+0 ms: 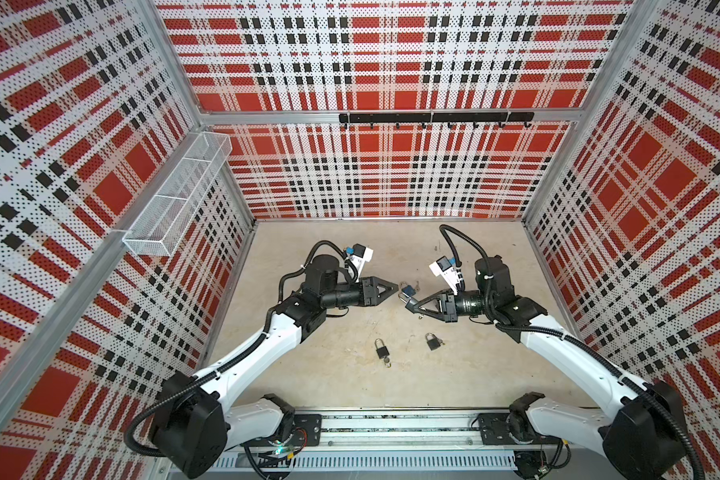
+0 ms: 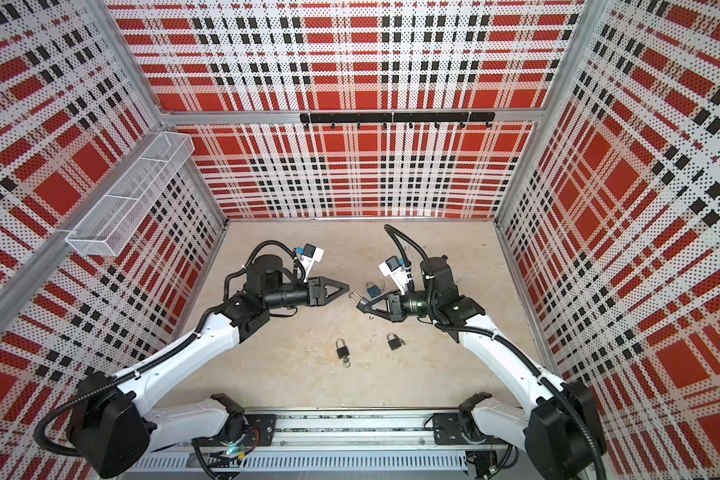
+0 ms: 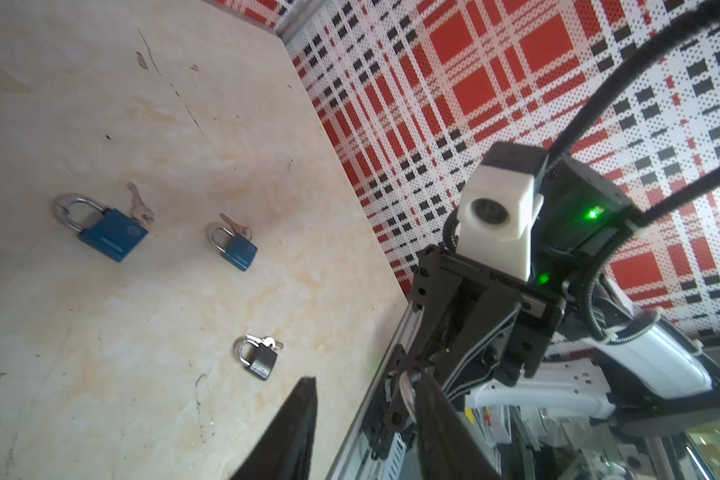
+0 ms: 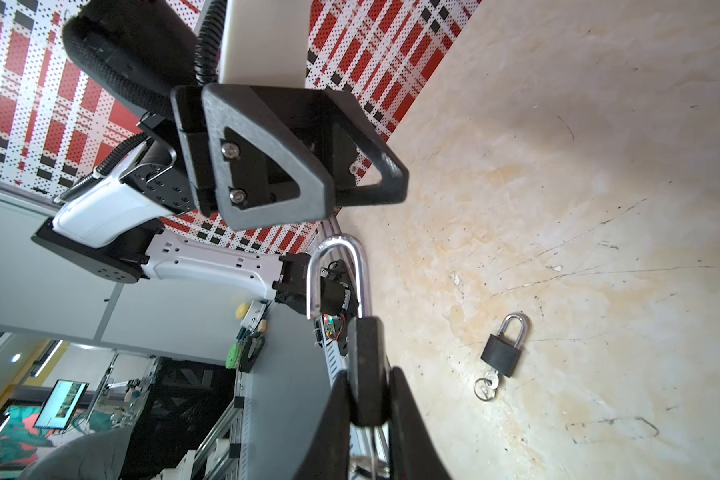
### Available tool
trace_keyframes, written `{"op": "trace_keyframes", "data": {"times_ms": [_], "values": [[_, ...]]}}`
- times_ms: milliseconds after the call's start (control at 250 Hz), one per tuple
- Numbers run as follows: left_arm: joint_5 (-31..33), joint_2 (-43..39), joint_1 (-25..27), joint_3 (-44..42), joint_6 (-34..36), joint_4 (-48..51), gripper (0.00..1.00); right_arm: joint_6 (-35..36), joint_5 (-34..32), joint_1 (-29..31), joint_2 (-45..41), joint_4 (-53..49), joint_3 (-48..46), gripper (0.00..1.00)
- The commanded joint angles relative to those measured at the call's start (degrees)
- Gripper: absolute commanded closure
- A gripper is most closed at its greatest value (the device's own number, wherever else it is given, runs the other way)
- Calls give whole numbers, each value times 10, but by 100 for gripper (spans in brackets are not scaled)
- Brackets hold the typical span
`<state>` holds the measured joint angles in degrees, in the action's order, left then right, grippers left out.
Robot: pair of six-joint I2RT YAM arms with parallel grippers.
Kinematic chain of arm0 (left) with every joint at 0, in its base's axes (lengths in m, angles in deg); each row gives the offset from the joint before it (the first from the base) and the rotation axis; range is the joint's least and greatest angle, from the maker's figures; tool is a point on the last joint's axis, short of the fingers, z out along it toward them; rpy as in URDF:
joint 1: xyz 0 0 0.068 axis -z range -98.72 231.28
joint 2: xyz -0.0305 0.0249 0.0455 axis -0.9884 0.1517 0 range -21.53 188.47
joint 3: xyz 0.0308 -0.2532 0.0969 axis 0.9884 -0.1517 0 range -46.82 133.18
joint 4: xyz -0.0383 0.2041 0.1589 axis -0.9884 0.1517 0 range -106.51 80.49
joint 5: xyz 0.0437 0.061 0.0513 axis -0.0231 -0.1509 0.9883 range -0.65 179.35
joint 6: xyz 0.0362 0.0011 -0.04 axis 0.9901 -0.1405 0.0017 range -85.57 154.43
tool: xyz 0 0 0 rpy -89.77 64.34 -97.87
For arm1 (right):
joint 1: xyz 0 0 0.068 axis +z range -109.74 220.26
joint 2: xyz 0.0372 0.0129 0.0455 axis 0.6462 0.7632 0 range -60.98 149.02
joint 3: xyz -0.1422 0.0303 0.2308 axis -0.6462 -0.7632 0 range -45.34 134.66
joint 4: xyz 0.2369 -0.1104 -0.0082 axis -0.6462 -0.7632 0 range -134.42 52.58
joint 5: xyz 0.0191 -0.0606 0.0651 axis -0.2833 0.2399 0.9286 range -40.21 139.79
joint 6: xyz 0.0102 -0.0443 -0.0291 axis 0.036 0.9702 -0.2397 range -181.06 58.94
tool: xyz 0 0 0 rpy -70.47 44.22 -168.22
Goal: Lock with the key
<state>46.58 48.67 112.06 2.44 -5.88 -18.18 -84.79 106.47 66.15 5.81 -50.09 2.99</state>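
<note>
Next, my left gripper grips the black padlock (image 2: 365, 304) by its silver shackle (image 2: 354, 296) to leave the key end of the padlock's body free for locking.
My right gripper (image 4: 366, 376) is shut on the body of a black padlock (image 4: 364, 353), held above the table near the middle in both top views. Its silver shackle (image 4: 337, 274) points at my left gripper, and one shackle leg stands free of the body. A metal key ring (image 4: 368, 459) hangs behind the padlock body between the fingers. My left gripper (image 1: 393, 286) faces the shackle tip (image 1: 403, 296) from a short gap, open and holding nothing. In the left wrist view the shackle (image 3: 406, 390) sits beside one finger (image 3: 429, 399), not between the jaws.
A blue padlock (image 1: 408, 289) with a key lies just beyond the grippers; the left wrist view shows a second blue one (image 3: 238, 247). Two black padlocks (image 1: 381, 350) (image 1: 433, 340) with keys lie nearer the front rail. A mesh basket (image 1: 175, 195) hangs on the left wall.
</note>
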Motion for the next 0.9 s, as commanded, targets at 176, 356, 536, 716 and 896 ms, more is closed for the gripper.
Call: {"op": "trace_keyframes", "data": {"times_ms": [176,356,536,716,896], "values": [[-60,16,10,28,12,3,65,39,41,-2,8,-29,25,100],[-76,20,13,32,13,3,67,45,37,-2,13,-34,27,100],[-82,18,7,25,14,4,66,48,41,-2,21,-34,31,100],[-83,23,3,18,18,9,68,48,41,-2,23,-34,37,100],[-89,25,2,16,23,12,71,48,42,-2,27,-34,41,100]]}}
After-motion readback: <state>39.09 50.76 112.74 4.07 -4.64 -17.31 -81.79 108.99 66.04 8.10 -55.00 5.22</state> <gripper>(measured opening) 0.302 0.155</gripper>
